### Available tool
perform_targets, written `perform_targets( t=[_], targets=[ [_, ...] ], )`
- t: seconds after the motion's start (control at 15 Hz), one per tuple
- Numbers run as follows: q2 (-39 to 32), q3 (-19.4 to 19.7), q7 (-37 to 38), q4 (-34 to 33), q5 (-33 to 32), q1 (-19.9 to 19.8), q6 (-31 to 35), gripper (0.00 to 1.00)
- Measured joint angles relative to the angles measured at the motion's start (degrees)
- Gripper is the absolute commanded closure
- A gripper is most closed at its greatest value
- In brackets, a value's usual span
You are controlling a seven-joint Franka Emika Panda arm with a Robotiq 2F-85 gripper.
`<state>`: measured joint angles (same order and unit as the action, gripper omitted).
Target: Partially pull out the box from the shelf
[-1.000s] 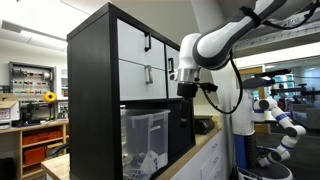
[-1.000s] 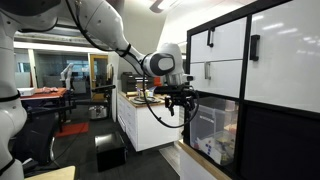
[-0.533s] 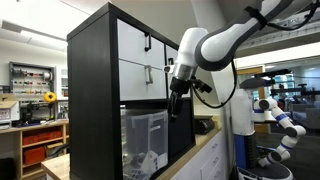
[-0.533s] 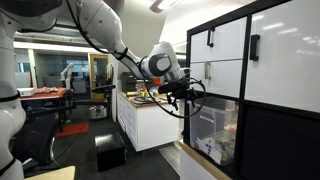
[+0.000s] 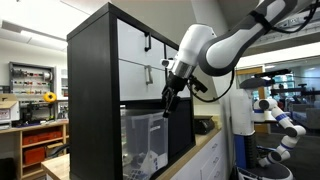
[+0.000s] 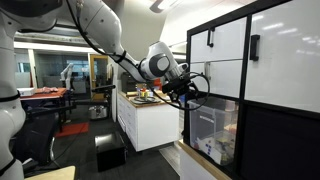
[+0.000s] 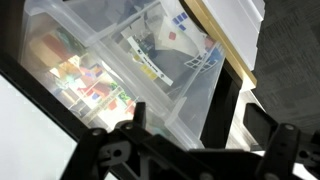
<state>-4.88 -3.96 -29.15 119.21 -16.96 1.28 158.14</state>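
The gripper grabs the clear box by its front side's upper rim next, fingers straddling the rim, and pulls the box partially out.
The box is a clear plastic bin with light items inside. It sits in a lower cube of the tall black shelf, under two white drawer fronts, the upper with a black handle and the lower with a silver one. In both exterior views my gripper hangs tilted just in front of the bin's upper rim, and I cannot tell if it touches. The box and gripper show the same from the side of the shelf. In the wrist view the box fills the picture beyond my open, empty gripper.
A white counter stands beside the shelf, behind my arm. A low wooden shelf with orange bins is at the far side. Another white and blue robot stands beyond the counter. The black shelf frame runs beside the bin.
My gripper has tilted and swung in toward the shelf, its fingers now pointing at the bin's upper front. The bin has not moved.
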Motion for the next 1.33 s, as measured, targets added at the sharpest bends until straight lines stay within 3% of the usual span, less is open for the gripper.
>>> perform_targets(
  t=[0.67, 1.27, 1.33],
  targets=[
    [-6.7, 0.1, -9.1, -2.1, -0.5, -0.4, 12.2, 0.0],
    [-13.5, -0.5, -15.7, -8.2, -0.5, -0.2, 14.3, 0.0],
    [-14.3, -0.7, -16.0, -8.9, -0.5, -0.2, 14.3, 0.2]
  ],
)
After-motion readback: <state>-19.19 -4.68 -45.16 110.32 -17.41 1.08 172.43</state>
